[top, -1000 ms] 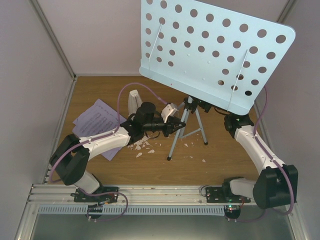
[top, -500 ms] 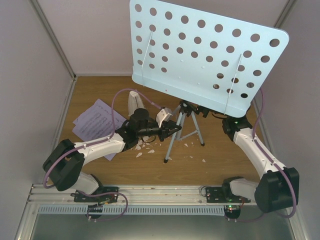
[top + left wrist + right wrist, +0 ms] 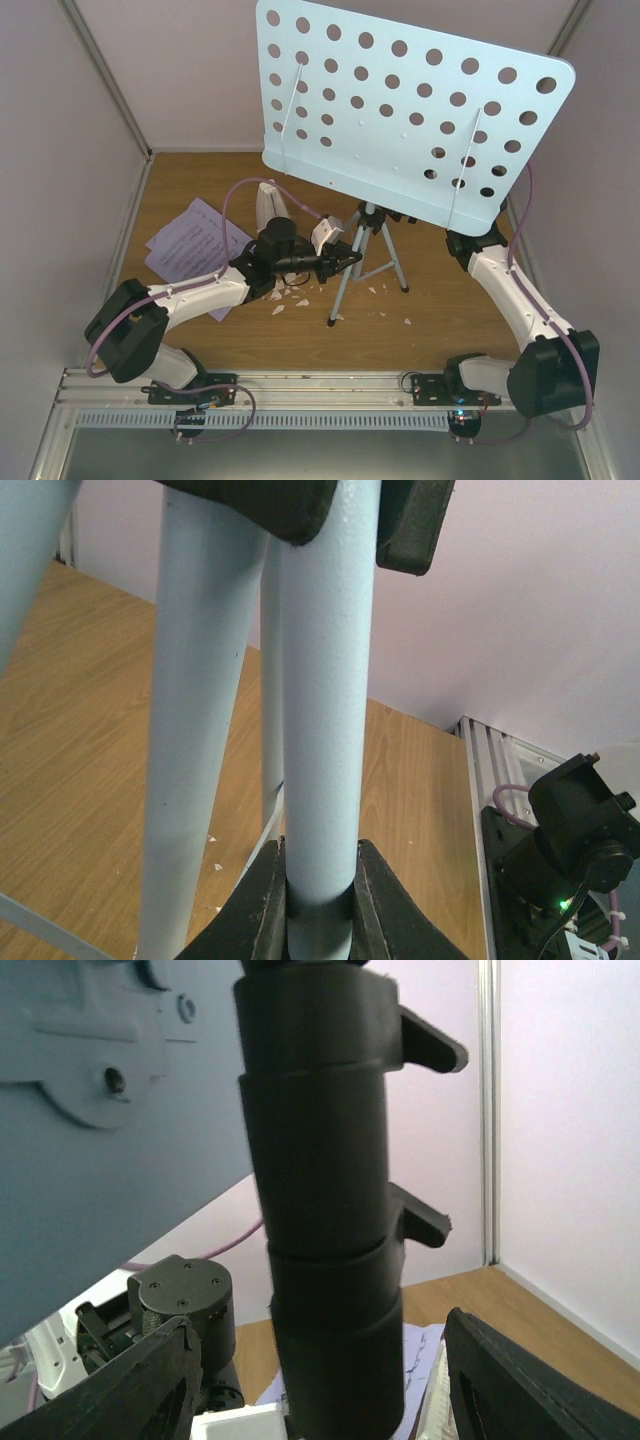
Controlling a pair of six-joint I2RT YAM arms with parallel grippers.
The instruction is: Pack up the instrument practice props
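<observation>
My fingers reach along both sides of the black column's lowest segment and would hold the column if they closed now, so my right gripper needs to close on it.
The pale blue perforated music stand (image 3: pixel 410 110) stands on its tripod legs (image 3: pixel 385 258) at mid-table. My left gripper (image 3: pixel 345 262) is shut on one pale blue leg (image 3: pixel 320 730), its jaws (image 3: pixel 320 865) pressed on both sides of the tube. My right gripper (image 3: pixel 330 1370) is open around the stand's black column (image 3: pixel 325 1240), its fingers (image 3: pixel 150 1385) well clear of it; in the top view it is hidden under the stand's plate. Pale purple sheet-music pages (image 3: pixel 190 245) lie at the left. The white pyramid-shaped metronome (image 3: pixel 270 205) stands behind my left arm.
Small white scraps (image 3: pixel 290 295) lie scattered on the wooden table (image 3: pixel 300 340) under and beside the tripod. Pale walls close in the left, back and right sides. The right arm (image 3: pixel 510 290) reaches in along the right wall.
The stand has shifted left with its plate, most of it in the first half second. My left gripper stays shut on the leg. The right wrist has moved slightly.
</observation>
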